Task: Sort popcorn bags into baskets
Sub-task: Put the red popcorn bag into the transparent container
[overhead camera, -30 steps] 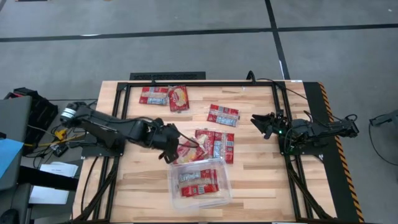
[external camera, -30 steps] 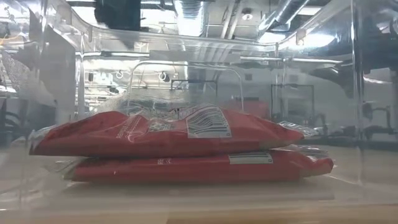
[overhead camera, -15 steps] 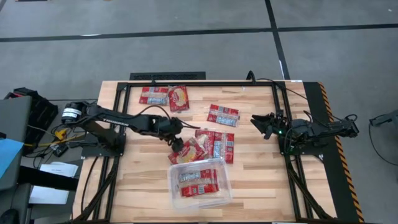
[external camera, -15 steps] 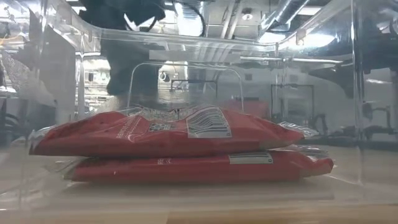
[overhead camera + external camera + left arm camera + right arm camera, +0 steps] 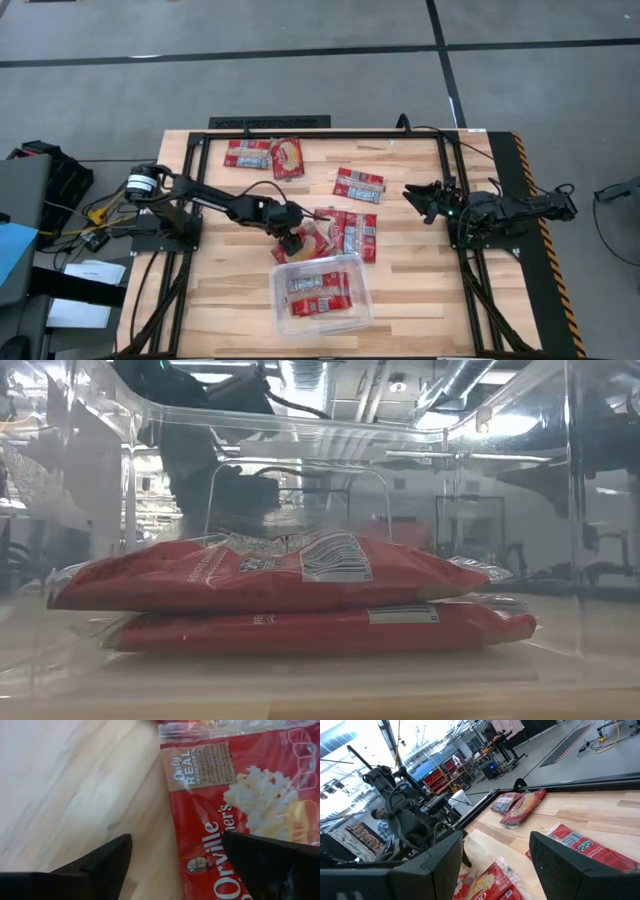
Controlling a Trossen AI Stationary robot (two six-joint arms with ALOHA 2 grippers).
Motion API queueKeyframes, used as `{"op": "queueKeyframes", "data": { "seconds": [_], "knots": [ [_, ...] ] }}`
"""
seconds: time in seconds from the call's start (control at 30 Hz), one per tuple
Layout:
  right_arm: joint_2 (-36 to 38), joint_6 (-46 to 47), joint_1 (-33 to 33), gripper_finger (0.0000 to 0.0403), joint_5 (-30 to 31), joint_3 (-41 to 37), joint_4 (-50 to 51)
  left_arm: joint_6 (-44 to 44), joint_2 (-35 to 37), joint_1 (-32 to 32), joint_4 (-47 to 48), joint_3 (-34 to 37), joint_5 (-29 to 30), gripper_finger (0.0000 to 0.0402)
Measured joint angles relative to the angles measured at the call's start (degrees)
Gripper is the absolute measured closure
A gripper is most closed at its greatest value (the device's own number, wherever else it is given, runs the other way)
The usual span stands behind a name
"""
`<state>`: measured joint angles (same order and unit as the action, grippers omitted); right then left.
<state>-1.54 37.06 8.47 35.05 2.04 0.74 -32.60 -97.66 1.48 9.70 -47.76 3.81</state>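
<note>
The popcorn bag needs to be sorted into the basket, so my left gripper will next grab it by its edge with the Orville lettering (image 5: 197, 855).
A clear basket (image 5: 283, 322) sits near the table's near edge with two red popcorn bags (image 5: 320, 292) stacked flat inside it (image 5: 280, 575). Several more bags lie flat on the wood beyond it. My left gripper (image 5: 290, 238) is open, low over the left edge of a red bag with a yellow popcorn picture (image 5: 310, 241), just beyond the basket's far wall. In the left wrist view the gripper (image 5: 175, 855) has one finger over bare wood and one over the bag (image 5: 240, 805). My right gripper (image 5: 415, 195) waits open at the table's right (image 5: 495, 860). My left gripper comes at the popcorn-picture bag's left edge (image 5: 175, 820) from above, with its open fingers on either side of that edge. I cannot tell whether a finger touches the bag, which lies flat on the table.
Two bags (image 5: 265, 155) lie near the far edge, one (image 5: 358, 184) is mid-table, and a cluster (image 5: 352, 233) overlaps right of the left gripper. A black frame (image 5: 320, 133) runs along the table's far and side edges. Bare wood lies left of the basket.
My left arm has stretched out, and its gripper has moved toward the table's right. It has come down behind the basket's far wall toward the popcorn-picture bag. The bags have stayed where they were.
</note>
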Motion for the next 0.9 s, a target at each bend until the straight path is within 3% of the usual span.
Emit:
{"op": "queueKeyframes", "data": {
  "seconds": [0.17,0.4,0.43,0.67,0.9],
  "knots": [
    [0.0,0.0,0.0,0.0148,0.0,0.0,-0.1,-2.5,-2.2,-0.1,2.1,-0.1,-1.3,0.0172],
    [0.0,0.6,0.0,0.0148,-0.1,0.0,-0.3,-2.5,-2.5,-0.5,3.1,-0.1,-2.4,0.0369],
    [0.0,0.9,0.0,0.0148,-0.1,0.0,-0.3,-3.3,-2.5,-0.6,3.0,-0.1,-2.6,0.0383],
    [0.0,1.1,0.0,0.0148,-0.1,0.0,-0.3,-3.6,-0.4,-0.8,5.7,-1.9,-2.6,0.0397],
    [0.0,1.1,0.0,0.0148,-0.1,0.0,-0.3,-3.6,6.1,-0.9,12.8,-4.5,0.2,0.0401]
  ]
}}
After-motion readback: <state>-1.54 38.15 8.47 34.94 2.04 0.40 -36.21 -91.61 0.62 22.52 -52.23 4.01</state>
